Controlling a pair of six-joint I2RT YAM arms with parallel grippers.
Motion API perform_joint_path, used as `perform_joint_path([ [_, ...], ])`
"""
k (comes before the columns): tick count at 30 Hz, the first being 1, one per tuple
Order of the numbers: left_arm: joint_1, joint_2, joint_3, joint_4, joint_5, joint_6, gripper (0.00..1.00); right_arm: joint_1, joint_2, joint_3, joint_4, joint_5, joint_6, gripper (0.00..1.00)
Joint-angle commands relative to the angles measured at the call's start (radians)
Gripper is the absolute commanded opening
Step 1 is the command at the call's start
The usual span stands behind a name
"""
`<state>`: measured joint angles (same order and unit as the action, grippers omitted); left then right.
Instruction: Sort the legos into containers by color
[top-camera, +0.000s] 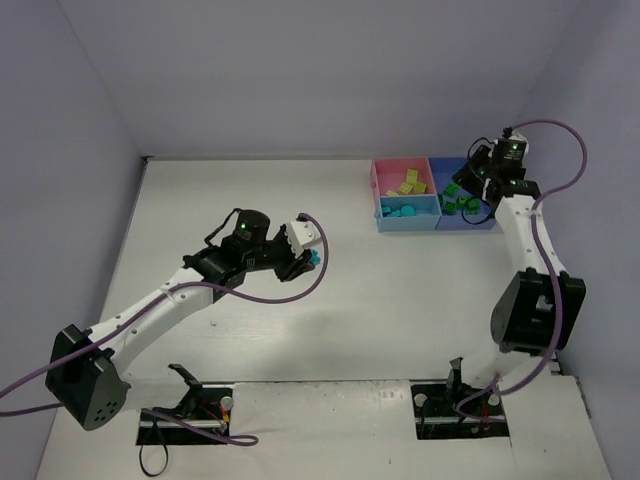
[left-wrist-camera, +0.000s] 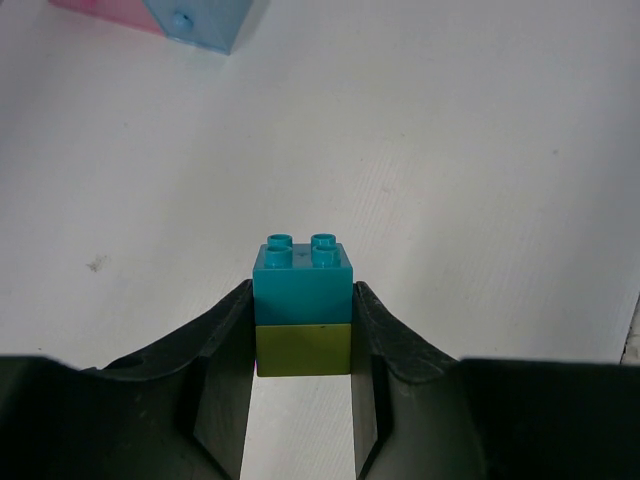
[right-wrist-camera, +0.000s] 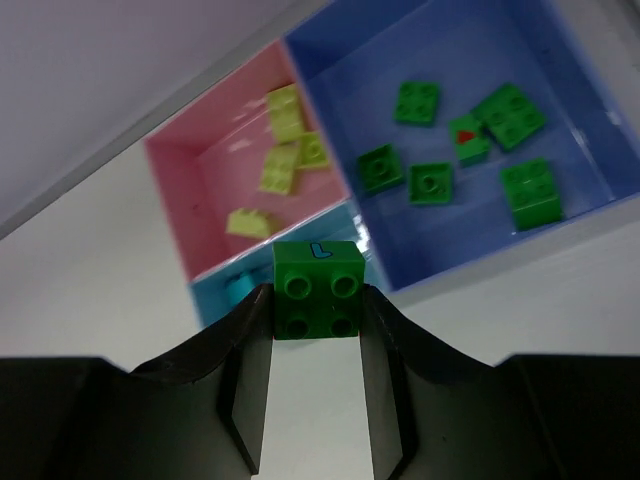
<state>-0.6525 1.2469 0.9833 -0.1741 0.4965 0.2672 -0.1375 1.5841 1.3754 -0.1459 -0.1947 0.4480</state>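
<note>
The green lego hangs beside the side of the darker blue tray and would miss, so my right gripper should lower it about 4 cm and move it about 3 cm to the right before opening.
My left gripper is shut on a two-colour lego stack, cyan on top of yellow-green, held above the bare white table. In the top view it hangs near the table's middle, left of the containers. My right gripper is shut on a green lego with a small blue mark, held above the darker blue tray. Below it the pink tray holds yellow-green legos, and the darker blue tray holds several green legos. The light blue tray is mostly hidden.
The three joined trays sit at the far right of the table, close to the back wall and the right wall. Purple cables loop off both arms. The arm bases stand at the near edge.
</note>
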Motion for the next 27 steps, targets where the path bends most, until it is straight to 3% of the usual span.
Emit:
perform_joint_path([
  [1,0.005,-0.04,-0.003,0.077,0.022,-0.029,0.0,-0.025,0.128,0.102,0.025,0.184,0.021,0.13],
  [3,0.005,-0.035,0.002,0.079,0.028,-0.033,0.0,-0.037,0.213,0.168,0.026,0.179,0.006,0.2],
  [7,0.005,-0.033,0.011,0.085,0.034,-0.034,0.0,-0.07,0.304,0.257,0.023,0.124,-0.011,0.5],
  [10,0.005,-0.035,0.017,0.084,0.033,-0.033,0.0,-0.071,0.315,0.289,0.017,0.066,-0.038,0.63],
  [14,0.005,-0.033,0.02,0.087,0.025,-0.034,0.0,-0.059,0.231,0.257,-0.004,-0.104,-0.029,0.67],
  [19,0.005,-0.026,0.031,0.108,0.014,-0.026,0.0,0.007,0.057,0.088,-0.003,-0.327,-0.009,0.67],
  [23,0.005,-0.006,0.049,0.136,0.022,-0.017,0.0,0.131,-0.042,-0.015,0.002,-0.628,-0.026,0.67],
  [27,0.005,0.023,0.078,0.142,0.034,-0.017,0.0,0.252,-0.117,-0.117,0.003,-0.733,-0.02,0.72],
])
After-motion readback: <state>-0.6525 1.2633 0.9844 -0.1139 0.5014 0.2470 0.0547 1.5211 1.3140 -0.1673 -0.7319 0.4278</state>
